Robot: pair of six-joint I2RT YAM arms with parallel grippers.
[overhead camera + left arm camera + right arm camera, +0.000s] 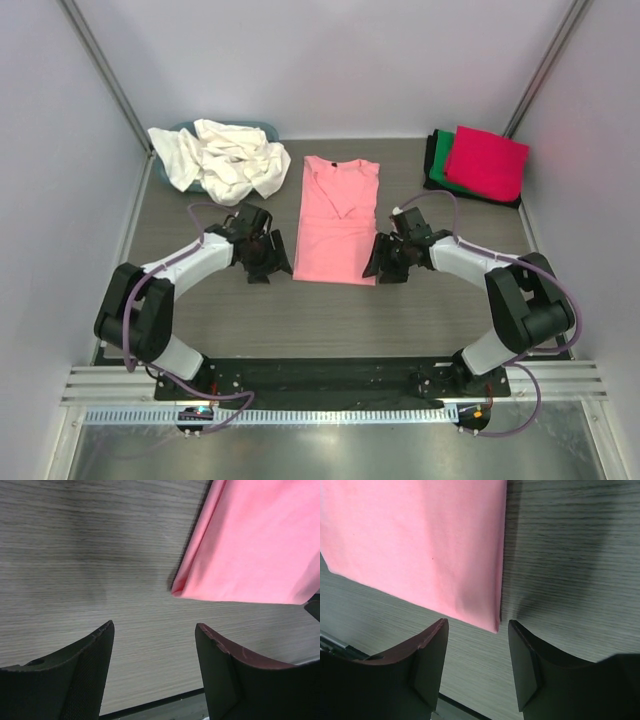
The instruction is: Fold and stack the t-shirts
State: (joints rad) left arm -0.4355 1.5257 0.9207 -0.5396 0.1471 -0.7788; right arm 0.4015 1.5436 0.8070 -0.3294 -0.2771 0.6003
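I will grab the salmon pink t-shirt's near corner (296, 277) (182, 592) with my left gripper next. Then I can fold the t-shirt's near end toward the collar.
A salmon pink t-shirt (337, 221) lies flat in the table's middle with its sides folded in, collar at the far end. My left gripper (268, 262) is open and empty just left of its near left corner (176, 591). My right gripper (385, 262) is open and empty just right of its near right corner (495, 625). Cream white t-shirts (225, 158) are heaped in and over a teal-blue tub (262, 129) at the back left. At the back right a folded magenta red t-shirt (487, 162) tops a green one (443, 160) and a black one (431, 150).
White walls enclose the grey wood-grain table (330, 320) on three sides. A black base plate (330, 378) runs along the near edge.
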